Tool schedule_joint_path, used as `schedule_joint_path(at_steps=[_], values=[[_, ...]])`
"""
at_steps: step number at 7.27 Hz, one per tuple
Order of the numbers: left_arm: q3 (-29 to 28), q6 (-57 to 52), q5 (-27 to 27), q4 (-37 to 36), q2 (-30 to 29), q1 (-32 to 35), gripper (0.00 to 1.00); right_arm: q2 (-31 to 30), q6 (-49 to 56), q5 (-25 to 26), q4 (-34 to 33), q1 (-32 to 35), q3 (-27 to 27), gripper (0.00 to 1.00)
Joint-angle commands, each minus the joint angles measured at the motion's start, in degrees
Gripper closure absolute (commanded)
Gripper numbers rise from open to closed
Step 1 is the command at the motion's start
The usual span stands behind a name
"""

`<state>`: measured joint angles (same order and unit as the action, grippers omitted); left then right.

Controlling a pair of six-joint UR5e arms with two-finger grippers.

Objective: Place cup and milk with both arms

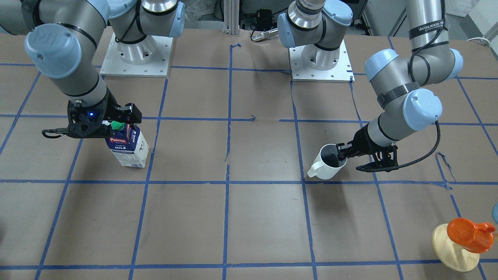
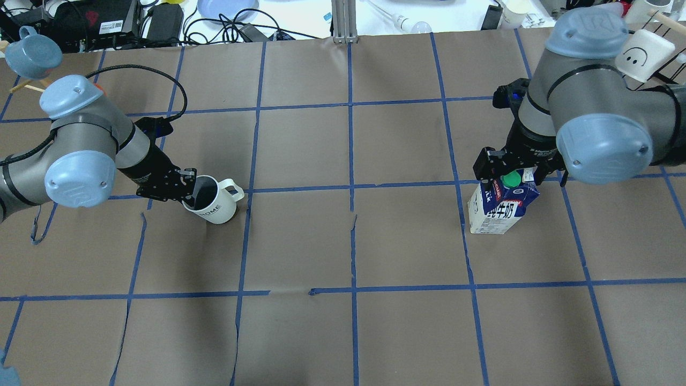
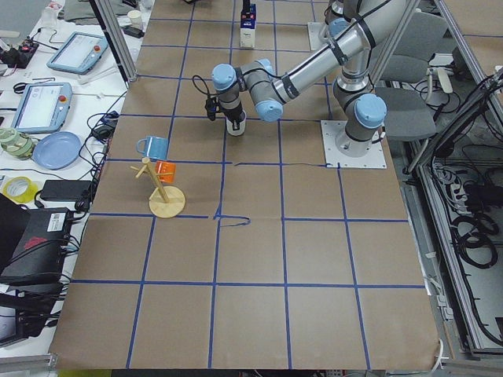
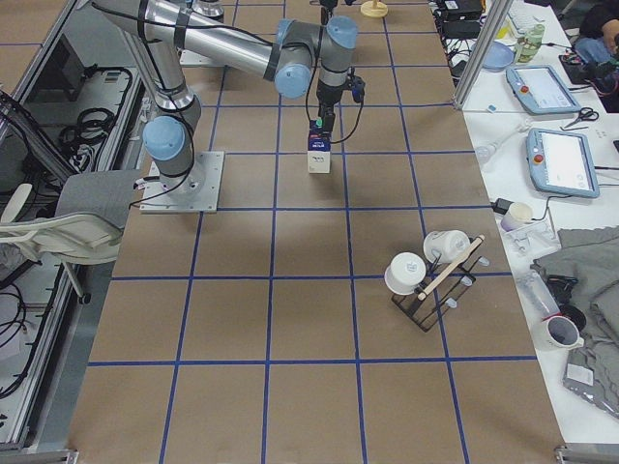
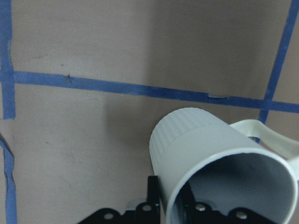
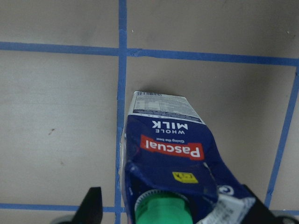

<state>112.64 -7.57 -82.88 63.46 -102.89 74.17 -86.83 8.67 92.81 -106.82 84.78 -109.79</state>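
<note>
The milk carton is next for my right gripper to grab, by its gable top (image 1: 119, 128). Then I will put the milk next to the cup (image 1: 324, 164).
The white cup (image 1: 326, 168) with a dark inside hangs tilted from my left gripper (image 1: 342, 152), handle pointing away from the arm. The gripper is shut on the cup's rim, one finger inside and one outside, as the left wrist view (image 5: 205, 154) shows. The blue and white milk carton (image 1: 130, 147) with a green cap stands on the table. My right gripper (image 1: 118, 123) is open and straddles the carton's top. In the right wrist view the carton (image 6: 168, 140) sits between the fingers (image 6: 91, 207), with a gap of table showing beside the left one.
A wooden mug tree (image 1: 453, 249) with an orange cup (image 1: 469, 233) stands at the table's edge near the left arm. A rack with white mugs (image 4: 426, 271) stands on the right arm's side. Blue tape lines grid the brown table (image 2: 348, 241).
</note>
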Motion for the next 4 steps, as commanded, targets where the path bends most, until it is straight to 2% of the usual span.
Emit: schedule_joint_path(at_steps=[1, 2, 3, 4], values=[[-1.3, 7.9, 0.3, -1.7, 0.2, 4.5, 1.0, 0.1, -0.1, -0.1, -2.9, 0.1, -1.7, 0.03], [-3.4, 13.3, 0.3, -1.8, -0.1, 9.5, 1.0, 0.1, -0.1, -0.1, -3.0, 0.0, -1.7, 0.12], [-5.7, 20.2, 0.1, -1.9, -0.8, 15.1, 1.0, 0.2, -0.2, -0.1, -3.3, 0.0, -1.5, 0.26], [-8.2, 22.1, -0.1, -2.0, -1.7, 18.3, 1.0, 0.2, -0.3, -0.1, -3.3, -0.1, -1.2, 0.36]])
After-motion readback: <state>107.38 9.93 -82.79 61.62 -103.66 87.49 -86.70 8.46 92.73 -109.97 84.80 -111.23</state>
